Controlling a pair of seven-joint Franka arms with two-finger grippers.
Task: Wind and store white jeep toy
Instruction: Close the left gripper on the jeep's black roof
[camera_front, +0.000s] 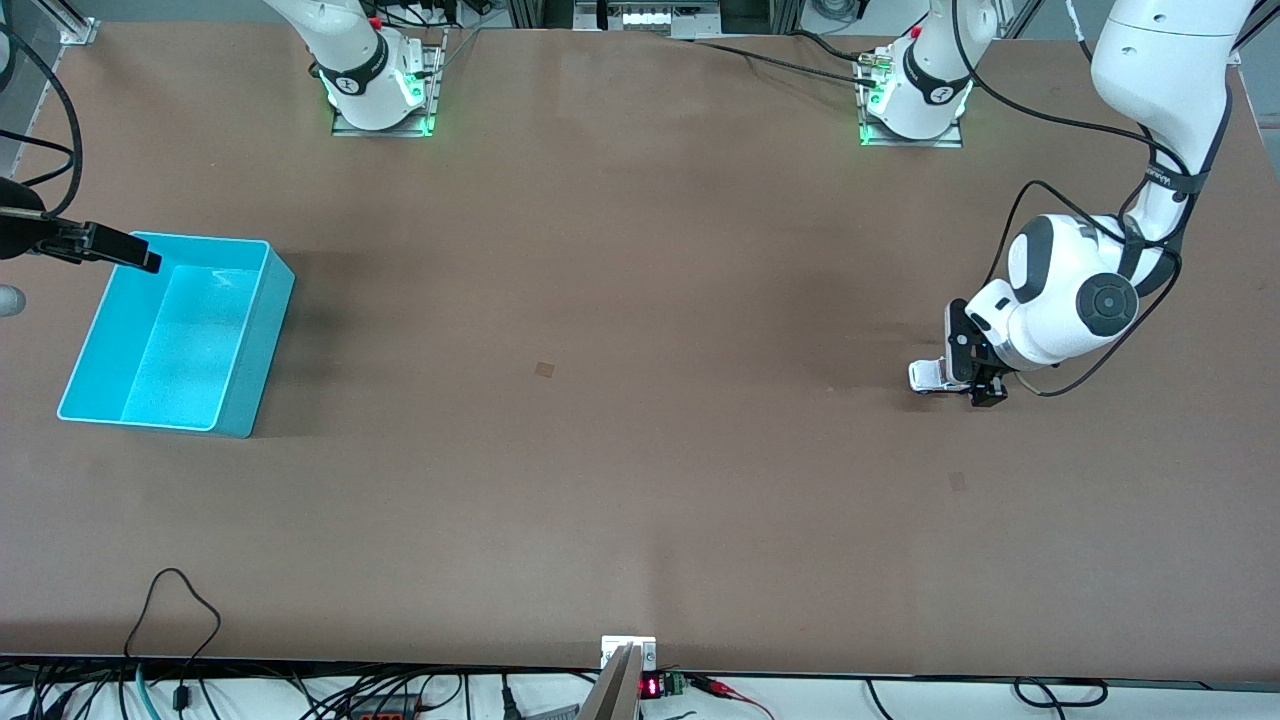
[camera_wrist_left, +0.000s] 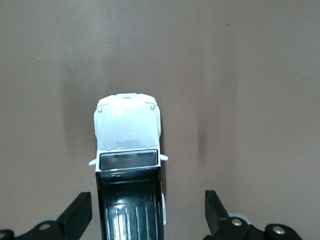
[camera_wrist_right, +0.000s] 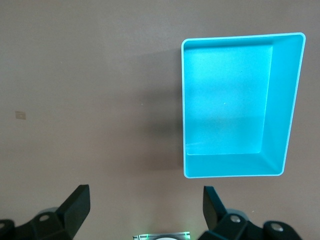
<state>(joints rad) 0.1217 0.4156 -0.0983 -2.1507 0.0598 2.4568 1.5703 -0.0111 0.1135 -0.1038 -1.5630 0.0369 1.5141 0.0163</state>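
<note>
The robot's left gripper should close on the jeep now, because its fingers are low on both sides of the black roof (camera_wrist_left: 130, 205). Closing now would hold the jeep.
The white jeep toy (camera_front: 928, 375) stands on the brown table toward the left arm's end. In the left wrist view its white hood (camera_wrist_left: 127, 130) and black roof show from above. My left gripper (camera_front: 975, 372) is low over the jeep's rear and open. Its fingers (camera_wrist_left: 80, 212) stand on either side of the black roof without touching it. The turquoise bin (camera_front: 270, 300) sits empty toward the right arm's end. My right gripper (camera_front: 140, 258) is open and empty, up over the bin's edge farther from the front camera. The bin's wall (camera_wrist_right: 285, 100) shows in the right wrist view.
Two small tan marks lie on the table, one (camera_front: 544, 369) near the middle and one (camera_front: 957, 481) nearer the front camera than the jeep. Cables (camera_front: 180, 610) run along the table's front edge. The arm bases (camera_front: 380, 90) stand at the edge farthest from the front camera.
</note>
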